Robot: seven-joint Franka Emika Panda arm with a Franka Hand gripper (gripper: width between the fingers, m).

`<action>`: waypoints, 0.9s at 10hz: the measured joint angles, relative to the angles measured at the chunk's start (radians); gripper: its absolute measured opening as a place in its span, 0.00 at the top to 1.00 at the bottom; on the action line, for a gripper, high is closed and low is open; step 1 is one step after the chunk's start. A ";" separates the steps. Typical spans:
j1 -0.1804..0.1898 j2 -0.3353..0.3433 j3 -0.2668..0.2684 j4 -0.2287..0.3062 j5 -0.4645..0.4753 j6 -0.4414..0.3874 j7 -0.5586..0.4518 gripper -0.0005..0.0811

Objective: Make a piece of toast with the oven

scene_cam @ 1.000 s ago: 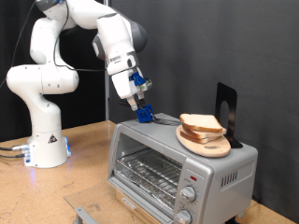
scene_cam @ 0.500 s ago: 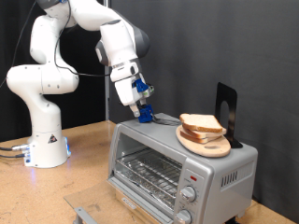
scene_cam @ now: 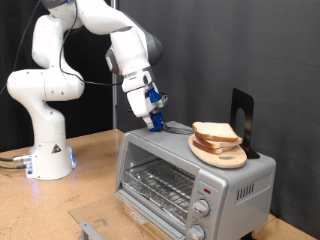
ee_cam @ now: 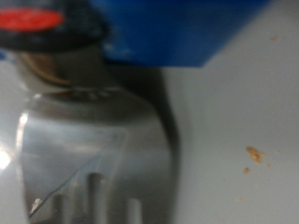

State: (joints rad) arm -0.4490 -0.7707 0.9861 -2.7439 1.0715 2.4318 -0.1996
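Note:
My blue finger reaches down beside the black handle (ee_cam: 47, 26), low over the top of the oven, so my gripper would hold the slotted metal utensil if it closed now, and it should close.
The silver toaster oven (scene_cam: 190, 172) stands at the exterior view's lower right, its wire rack showing through the front. Several bread slices (scene_cam: 216, 133) are stacked on a round wooden board (scene_cam: 222, 156) on the oven's roof; which one is the piece of toast I cannot tell. My gripper (scene_cam: 157, 124), with blue fingers, points down and touches or nearly touches the oven roof, to the left of the bread. A metal utensil (scene_cam: 177, 127) lies on the roof beside it. The wrist view shows this utensil's slotted metal end (ee_cam: 93, 159) very close under a blue finger (ee_cam: 177, 28).
A black upright stand (scene_cam: 243, 120) sits behind the board on the oven roof. The arm's white base (scene_cam: 45, 140) stands at the exterior view's left on the wooden table (scene_cam: 60, 205). A grey part (scene_cam: 88, 228), perhaps the lowered oven door, shows at the bottom.
The gripper has shifted a little to the exterior view's right along the oven roof, closer to the utensil. The bread and board have not moved.

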 joint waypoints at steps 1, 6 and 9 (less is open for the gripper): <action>0.001 0.001 0.002 0.002 0.004 0.000 0.000 0.00; 0.009 0.001 0.004 0.003 0.016 -0.001 -0.001 0.00; 0.009 0.001 0.008 0.003 0.016 -0.006 0.007 0.03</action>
State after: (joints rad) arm -0.4403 -0.7696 0.9936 -2.7412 1.0874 2.4259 -0.1923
